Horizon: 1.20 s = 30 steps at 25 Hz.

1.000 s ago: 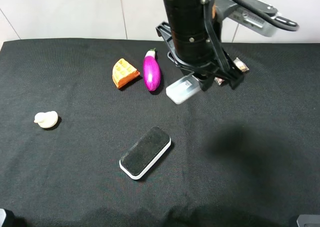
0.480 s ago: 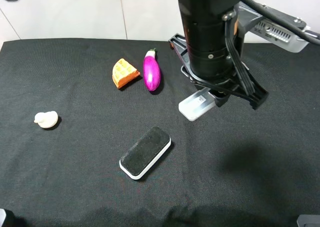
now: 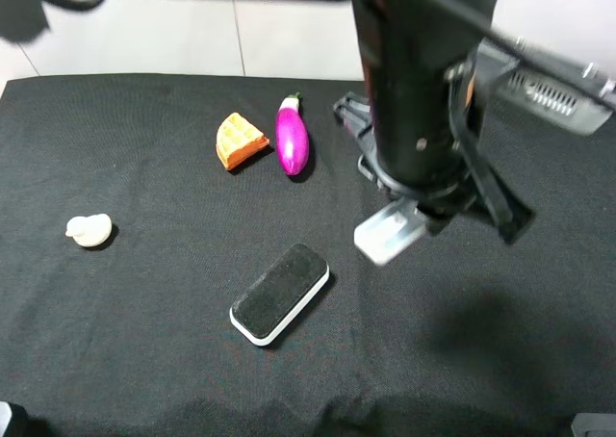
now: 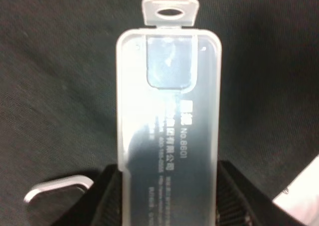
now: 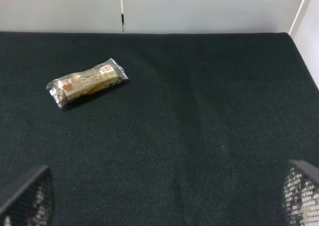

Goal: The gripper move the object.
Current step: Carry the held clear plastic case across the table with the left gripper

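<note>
My left gripper is holding the case [image 3: 390, 233] above the black cloth and needs to keep holding it until it is lower. The case would drop if I opened now.
The pale-blue translucent case [image 3: 390, 233] hangs from my left gripper [image 3: 421, 216] above the black cloth, to the right of the eraser block. The thick black left arm reaches across the middle and hides most of the claw. In the left wrist view the case [image 4: 168, 116] sits between the two black fingers [image 4: 104, 193], hang tab pointing away from the claw; the left gripper [image 4: 168, 198] is shut on it. The right gripper [image 5: 162, 196] is open and empty, high over the cloth.
A black-topped white eraser block [image 3: 279, 294] lies front of centre. A purple eggplant [image 3: 292, 137] and an orange waffle piece [image 3: 241, 141] lie at the back. A pale duck [image 3: 89, 229] sits at the left. A wrapped snack bar [image 5: 87, 82] lies ahead of the right gripper.
The left arm has carried the case from beside the eggplant toward the front and right, now level with the eraser block. The other objects have not moved.
</note>
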{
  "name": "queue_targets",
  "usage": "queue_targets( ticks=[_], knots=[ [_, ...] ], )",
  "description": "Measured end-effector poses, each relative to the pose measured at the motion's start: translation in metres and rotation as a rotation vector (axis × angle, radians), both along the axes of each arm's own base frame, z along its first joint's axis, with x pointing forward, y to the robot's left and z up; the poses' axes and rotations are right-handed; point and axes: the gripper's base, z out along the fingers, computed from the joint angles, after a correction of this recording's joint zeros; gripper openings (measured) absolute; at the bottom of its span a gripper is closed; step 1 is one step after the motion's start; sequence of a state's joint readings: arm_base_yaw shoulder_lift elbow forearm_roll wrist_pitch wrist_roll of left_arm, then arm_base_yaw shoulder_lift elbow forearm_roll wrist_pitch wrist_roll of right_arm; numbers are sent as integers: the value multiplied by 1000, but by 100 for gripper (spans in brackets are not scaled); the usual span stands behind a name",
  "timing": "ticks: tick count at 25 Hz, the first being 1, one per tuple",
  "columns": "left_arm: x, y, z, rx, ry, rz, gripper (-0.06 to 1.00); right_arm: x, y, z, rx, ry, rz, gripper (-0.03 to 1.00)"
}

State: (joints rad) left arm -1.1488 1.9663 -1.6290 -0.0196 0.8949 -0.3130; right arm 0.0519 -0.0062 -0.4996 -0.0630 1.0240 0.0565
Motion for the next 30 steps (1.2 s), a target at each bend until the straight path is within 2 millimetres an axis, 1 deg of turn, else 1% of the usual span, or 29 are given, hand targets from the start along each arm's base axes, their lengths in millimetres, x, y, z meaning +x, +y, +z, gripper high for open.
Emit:
queue_targets(
  ticks=[5, 15, 21, 30],
  knots=[
    [-10, 5, -24, 23, 59, 10, 46, 0, 0, 0, 0, 0, 0, 69],
    [-16, 21, -64, 57, 73, 20, 46, 0, 0, 0, 0, 0, 0, 69],
    [-19, 27, -81, 40, 62, 25, 46, 0, 0, 0, 0, 0, 0, 69],
    [-21, 34, -97, 2, 45, 39, 46, 0, 0, 0, 0, 0, 0, 69]
  ],
)
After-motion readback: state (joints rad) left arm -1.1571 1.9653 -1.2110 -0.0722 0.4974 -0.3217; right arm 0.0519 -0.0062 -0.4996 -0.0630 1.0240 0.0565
